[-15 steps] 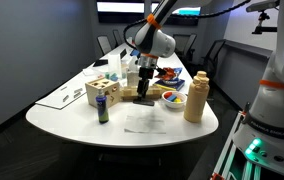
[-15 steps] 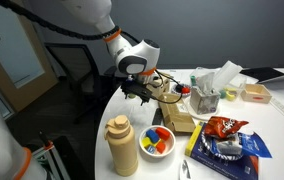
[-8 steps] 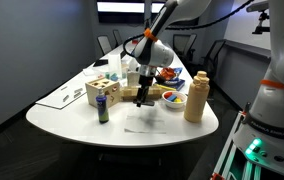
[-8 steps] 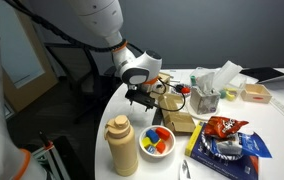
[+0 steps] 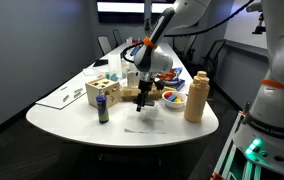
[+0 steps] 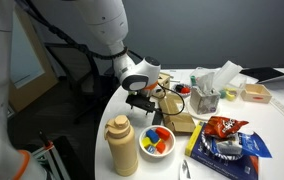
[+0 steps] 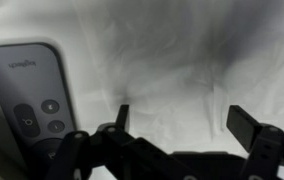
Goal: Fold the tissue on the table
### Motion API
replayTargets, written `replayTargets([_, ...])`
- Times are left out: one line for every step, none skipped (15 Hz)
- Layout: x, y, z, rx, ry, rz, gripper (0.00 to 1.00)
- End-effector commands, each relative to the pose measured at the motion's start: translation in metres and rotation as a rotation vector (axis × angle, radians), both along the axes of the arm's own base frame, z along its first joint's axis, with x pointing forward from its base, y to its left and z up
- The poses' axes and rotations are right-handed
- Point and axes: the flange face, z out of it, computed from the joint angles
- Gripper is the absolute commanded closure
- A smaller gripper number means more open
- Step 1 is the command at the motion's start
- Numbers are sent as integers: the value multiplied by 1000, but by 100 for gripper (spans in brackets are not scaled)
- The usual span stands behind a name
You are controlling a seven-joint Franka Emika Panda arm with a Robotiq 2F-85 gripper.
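Note:
My gripper pinches the tissue (image 7: 172, 60) near its edge on the grey remote's side next, to fold it across.
The tissue (image 7: 172, 60) is a thin white creased sheet that fills most of the wrist view, lying flat on the white table (image 5: 72, 118). In an exterior view it shows faintly near the table's front edge (image 5: 142, 125). My gripper (image 7: 182, 125) is open and empty, with its two dark fingers spread over the tissue and close above it. In both exterior views the gripper (image 5: 145, 97) (image 6: 142, 101) hangs low over the table's rounded end. I cannot tell whether the fingertips touch the sheet.
A grey remote control (image 7: 32, 95) lies just beside the tissue. Nearby stand a tan squeeze bottle (image 5: 195, 97), a bowl of coloured pieces (image 6: 158, 141), a wooden box (image 5: 103, 92), a blue can (image 5: 104, 110), a tissue box (image 6: 210, 90) and a snack bag (image 6: 225, 127).
The arm has swung in and the gripper has come lower toward the table over the tissue. The objects on the table have not moved.

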Motion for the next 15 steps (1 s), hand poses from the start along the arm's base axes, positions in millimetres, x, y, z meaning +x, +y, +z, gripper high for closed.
replayTargets([8,0,-8,-11,-18,12,0])
replayTargets([8,-1,-10,-15,-21,14,0])
replayTargets([9,-1,-10,-18,-24,17,0])
replayTargets([11,-1,-11,-21,-30,20,0])
replayTargets([12,-1,-12,-23,-32,21,0])
replayTargets([13,-1,-12,-26,-35,23,0])
replayTargets([15,-1,-13,-28,-36,25,0])
replayTargets([16,-2,-14,-31,-38,27,0])
replayTargets([16,-2,-15,-35,-39,27,0])
replayTargets([17,-2,-16,-39,-39,28,0])
replayTargets([17,-2,-17,-41,-37,30,0])
replayTargets([17,-2,-19,-43,-34,29,0])
replayTargets([17,-2,-21,-45,-30,30,0])
replayTargets([17,-2,-22,-46,-27,31,0])
replayTargets([17,-1,-23,-46,-23,29,0])
